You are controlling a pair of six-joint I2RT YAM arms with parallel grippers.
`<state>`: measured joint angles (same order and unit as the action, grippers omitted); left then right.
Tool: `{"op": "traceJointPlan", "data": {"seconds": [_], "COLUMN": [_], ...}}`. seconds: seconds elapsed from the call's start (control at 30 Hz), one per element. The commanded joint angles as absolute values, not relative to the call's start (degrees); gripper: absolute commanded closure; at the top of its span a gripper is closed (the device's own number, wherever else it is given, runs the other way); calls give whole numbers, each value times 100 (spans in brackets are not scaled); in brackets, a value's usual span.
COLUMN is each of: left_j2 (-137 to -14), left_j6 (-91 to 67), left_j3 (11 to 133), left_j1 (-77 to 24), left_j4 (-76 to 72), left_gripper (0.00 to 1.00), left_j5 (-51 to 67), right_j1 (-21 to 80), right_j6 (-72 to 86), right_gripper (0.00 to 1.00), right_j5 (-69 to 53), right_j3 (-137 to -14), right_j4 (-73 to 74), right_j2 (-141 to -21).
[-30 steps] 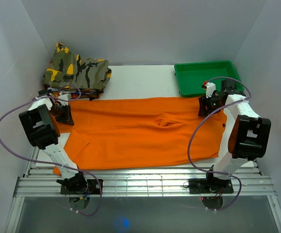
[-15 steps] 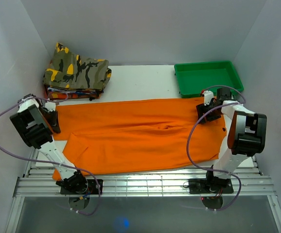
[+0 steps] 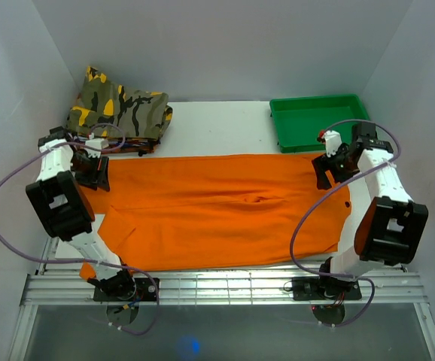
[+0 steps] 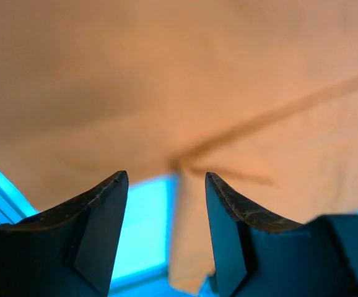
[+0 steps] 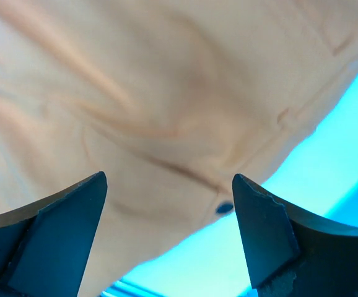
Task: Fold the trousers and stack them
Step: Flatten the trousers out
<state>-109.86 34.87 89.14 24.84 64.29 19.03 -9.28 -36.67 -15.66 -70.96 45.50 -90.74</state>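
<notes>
My left gripper needs to grab the orange trousers (image 3: 217, 210) next by the leg-end edge (image 3: 96, 201), so the crooked end of the near leg can be straightened flat before folding.
The orange trousers (image 3: 217, 210) lie spread flat across the table, legs to the left and waist to the right. My left gripper (image 3: 97, 174) is at their far left edge. In the left wrist view it (image 4: 165, 176) is open just above the orange cloth (image 4: 166, 74), and a narrow strip of fabric lies between the jaws. My right gripper (image 3: 324, 174) is at the far right corner of the trousers. In the right wrist view it (image 5: 168, 176) is wide open over the cloth (image 5: 135, 93), near a dark button (image 5: 224, 208) by the hem.
A folded camouflage garment (image 3: 120, 111) sits at the back left, just behind my left gripper. A green tray (image 3: 319, 120) stands at the back right. The white table (image 3: 217, 124) shows between them. A slatted metal rail (image 3: 225, 282) runs along the front edge.
Both grippers shifted slightly along the far edge of the trousers and both arms changed pose. The crease in the middle of the cloth is still there.
</notes>
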Motion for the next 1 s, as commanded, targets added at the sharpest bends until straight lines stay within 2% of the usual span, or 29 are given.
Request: {"op": "traceJointPlan", "data": {"seconds": [0.0,0.17,0.43,0.5,0.53,0.57,0.6,0.63,0.7,0.73,0.87,0.97], "left_j2": [-9837,-8625,-8551,-8831,-8920,-8999,-9078,-9192,-9202,-9150,-9167,-9630], "left_j6": [4033,3956,3236,3112,3068,2972,2927,2901,2874,2874,3041,3138], "left_j3": [7939,6078,4606,4562,4579,4631,4701,4937,5246,5395,6237,6835], "left_j1": [2488,2014,1415,1424,1424,1415,1415,1415,1433,1441,1625,2012], "left_j4": [7110,6777,5530,5153,5020,4905,4809,4825,5017,5097,5431,5545], "left_gripper": [36,36,36,44,51,60,77,85,100,100,100,100], "left_j5": [2004,1600,678,502,353,291,264,307,448,492,580,580], "right_j1": [-1080,-1125,-1125,-1125,-1125,-1125,-1125,-1125,-1116,-1108,-915,-240], "right_j6": [-4568,-4588,-4175,-4035,-3973,-3912,-3815,-3771,-3692,-3639,-3559,-3612], "right_gripper": [13,15,23,29,43,49,56,71,88,92,92,92], "right_j5": [-1074,-616,-668,-799,-835,-870,-957,-984,-1063,-1090,-1292,-1152], "right_j3": [-6473,-5442,-4799,-4869,-4930,-5148,-5298,-5456,-6008,-6221,-7048,-7128], "right_j4": [5879,5880,5485,5345,5300,5282,5300,5309,5370,5405,5458,5327], "right_j2": [-8414,-7928,-8490,-8613,-8639,-8674,-8701,-8692,-8649,-8640,-8561,-8674]}}
